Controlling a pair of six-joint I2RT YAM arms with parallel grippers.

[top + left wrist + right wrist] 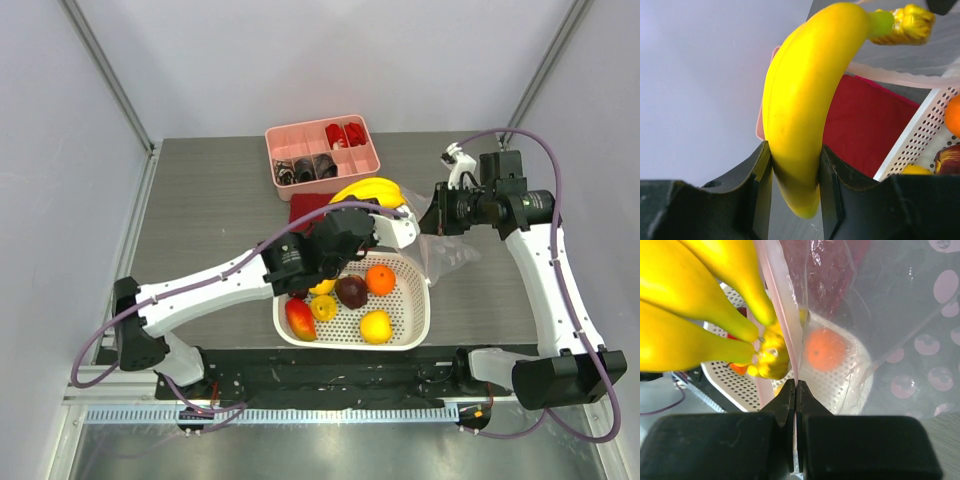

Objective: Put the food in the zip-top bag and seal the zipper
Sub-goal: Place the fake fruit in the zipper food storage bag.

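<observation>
The yellow banana bunch (368, 191) should stay in my left gripper until I have lowered it about 5 cm and moved it about 4 cm to the right, into the bag. Only its stem end reaches the bag's opening, so if I let go now it would drop outside.
My left gripper (380, 212) is shut on a yellow banana bunch (368, 191) and holds it above the far rim of the white basket, its stem end at the bag's mouth. In the left wrist view the fingers (832, 190) clamp the banana (800, 110) near its tip. My right gripper (427, 216) is shut on the mouth edge of the clear zip-top bag (448, 250) and holds it up; the right wrist view shows the pinkish zipper strip (777, 315) running into the shut jaws. In the basket lie an orange (380, 279), a plum (351, 291), lemons (376, 326) and a mango (299, 318).
The white perforated basket (415, 322) stands at the near middle of the table. A pink compartment tray (322, 152) with small red and dark items stands at the back. A red cloth (304, 208) lies between tray and basket. Metal posts flank the table.
</observation>
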